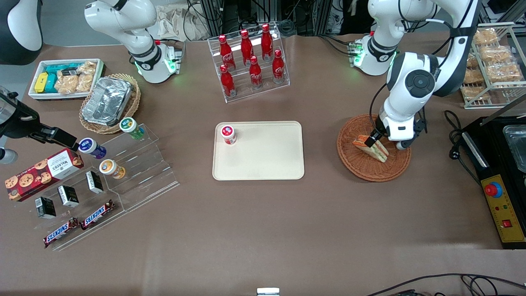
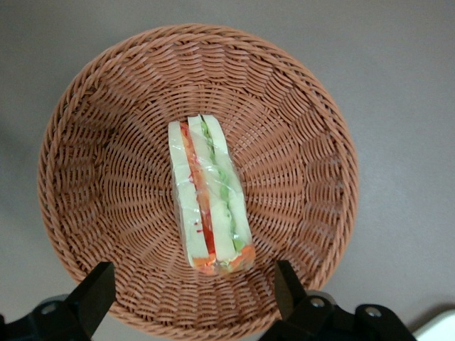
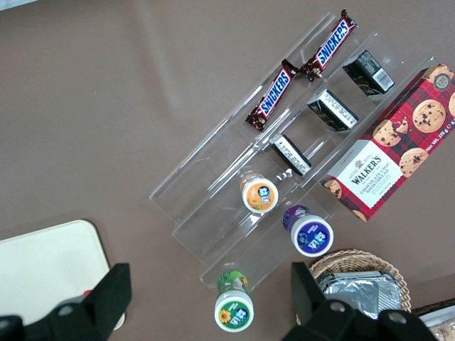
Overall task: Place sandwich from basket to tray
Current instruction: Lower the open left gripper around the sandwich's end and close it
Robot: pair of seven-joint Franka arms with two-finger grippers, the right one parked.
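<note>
Next, my left gripper grips the wrapped sandwich by its orange end point(image 1: 362, 141) to place it on the cream tray point(image 1: 267, 160).
The sandwich point(image 1: 374, 149), a wrapped wedge of pale bread with red and green layers, lies in the reddish-brown wicker basket point(image 1: 370, 172) toward the working arm's end of the table. It also shows in the left wrist view point(image 2: 208, 199), in the middle of the basket point(image 2: 106, 142). My left gripper point(image 1: 373, 142) hovers just over the sandwich, open, with its black fingers point(image 2: 96, 291) either side of the sandwich's orange end and apart from it. The cream tray point(image 1: 267, 160) lies flat mid-table, beside the basket.
A small red-lidded jar point(image 1: 228, 134) stands on a tray corner. A clear rack of red cola bottles point(image 1: 250, 57) stands farther from the camera than the tray. A black machine point(image 1: 501, 164) and a snack shelf point(image 1: 493, 61) flank the basket. A clear stepped stand point(image 1: 123, 172) holds snacks toward the parked arm's end.
</note>
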